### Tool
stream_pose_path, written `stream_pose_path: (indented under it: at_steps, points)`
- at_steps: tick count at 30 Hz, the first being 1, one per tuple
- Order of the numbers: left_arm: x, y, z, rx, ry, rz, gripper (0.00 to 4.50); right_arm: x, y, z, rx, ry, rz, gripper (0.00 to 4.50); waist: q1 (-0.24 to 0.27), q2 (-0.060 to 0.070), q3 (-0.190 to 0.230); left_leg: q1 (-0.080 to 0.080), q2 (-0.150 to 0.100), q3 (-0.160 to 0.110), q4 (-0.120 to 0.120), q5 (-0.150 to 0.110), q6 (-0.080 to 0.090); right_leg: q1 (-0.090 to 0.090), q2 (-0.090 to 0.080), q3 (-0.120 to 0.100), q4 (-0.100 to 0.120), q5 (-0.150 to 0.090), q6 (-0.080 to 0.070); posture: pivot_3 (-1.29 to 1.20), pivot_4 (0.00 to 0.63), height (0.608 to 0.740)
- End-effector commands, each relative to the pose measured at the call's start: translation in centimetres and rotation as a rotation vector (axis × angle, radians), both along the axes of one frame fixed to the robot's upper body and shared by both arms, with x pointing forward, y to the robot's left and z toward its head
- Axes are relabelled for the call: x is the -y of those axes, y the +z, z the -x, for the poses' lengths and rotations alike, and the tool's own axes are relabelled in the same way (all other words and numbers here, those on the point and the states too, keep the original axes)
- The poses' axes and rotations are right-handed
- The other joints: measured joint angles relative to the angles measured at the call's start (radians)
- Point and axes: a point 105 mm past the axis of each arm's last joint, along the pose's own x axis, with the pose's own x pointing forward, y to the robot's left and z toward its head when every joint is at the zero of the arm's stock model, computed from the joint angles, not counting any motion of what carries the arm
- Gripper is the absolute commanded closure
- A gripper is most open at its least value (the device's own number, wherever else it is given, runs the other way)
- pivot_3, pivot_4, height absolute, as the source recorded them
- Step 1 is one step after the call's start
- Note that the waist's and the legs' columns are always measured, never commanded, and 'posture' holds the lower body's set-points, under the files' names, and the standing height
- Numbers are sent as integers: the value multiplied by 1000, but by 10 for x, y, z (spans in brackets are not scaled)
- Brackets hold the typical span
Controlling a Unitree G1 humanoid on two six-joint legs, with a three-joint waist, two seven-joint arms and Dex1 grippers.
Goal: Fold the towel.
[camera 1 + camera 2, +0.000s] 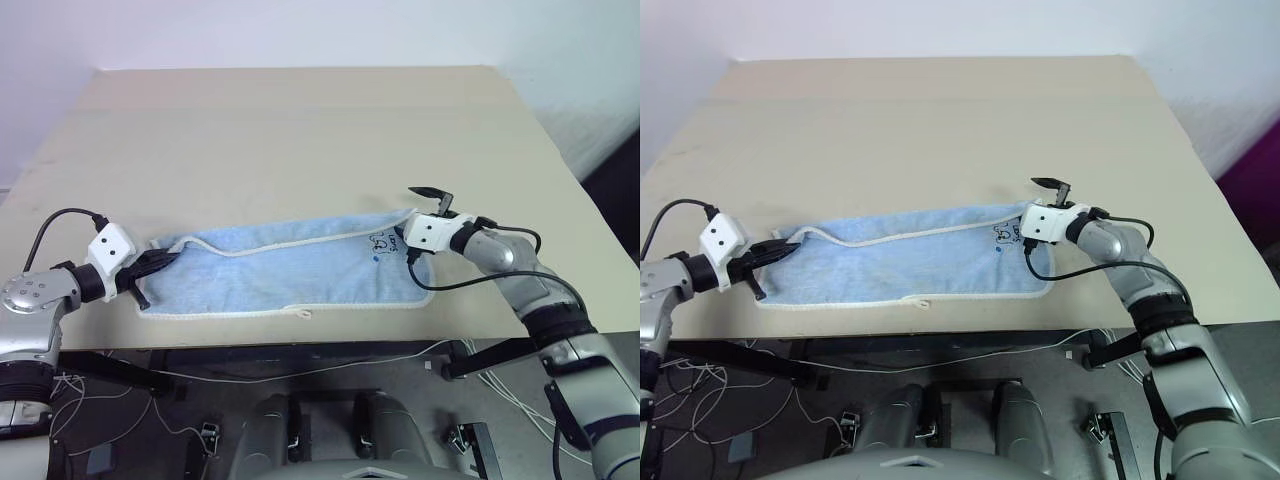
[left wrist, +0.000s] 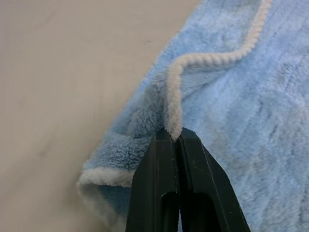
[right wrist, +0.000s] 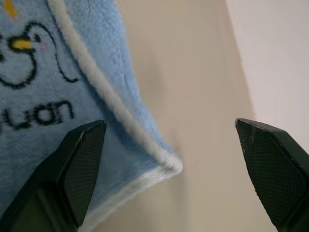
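My right gripper should close on the towel now: its fingers are past the white corner, one beside the lettering, one over the table.
The light blue towel lies spread along the front of the table, its far long edge buckled and partly turned over. A small dark printed motif with lettering sits near its right end. My left gripper is at the towel's left end, shut on the white piped edging at the far left corner. My right gripper is open at the towel's far right corner. That corner lies between the two spread fingers, which do not touch it.
The beige table stretches bare behind the towel up to a white wall. The towel's near edge runs close to the table's front edge. Cables hang and lie under the table.
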Motion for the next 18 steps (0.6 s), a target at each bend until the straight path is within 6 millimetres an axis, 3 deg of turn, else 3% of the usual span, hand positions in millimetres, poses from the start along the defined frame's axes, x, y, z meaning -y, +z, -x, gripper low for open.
stream_pose_path:
  at_steps: [1, 12, 18]
  points:
    - [-1, 15, 0, 63, 21, 16, 4500, 0, 7, -2, 46, 47, 68, 631, 1, 0, 0, 0, 0, 0, 0, 0, 0, 0, 0, 0, 0, 0, 0, 0, 150, 740]
    - [0, 16, -1, 87, 71, 69, 4500, 4, 7, 3, 27, 90, 113, 4368, 0, 0, 0, 0, 0, 0, 0, 0, -1, 0, 0, 0, 0, 0, 0, 0, 150, 740]
    - [-2, 30, -11, 141, 129, 160, 4500, 13, 13, 2, 53, 59, 117, 4443, 2, 0, 0, 0, 0, 0, 0, 0, -1, 0, 0, 0, 0, 0, 0, 0, 150, 740]
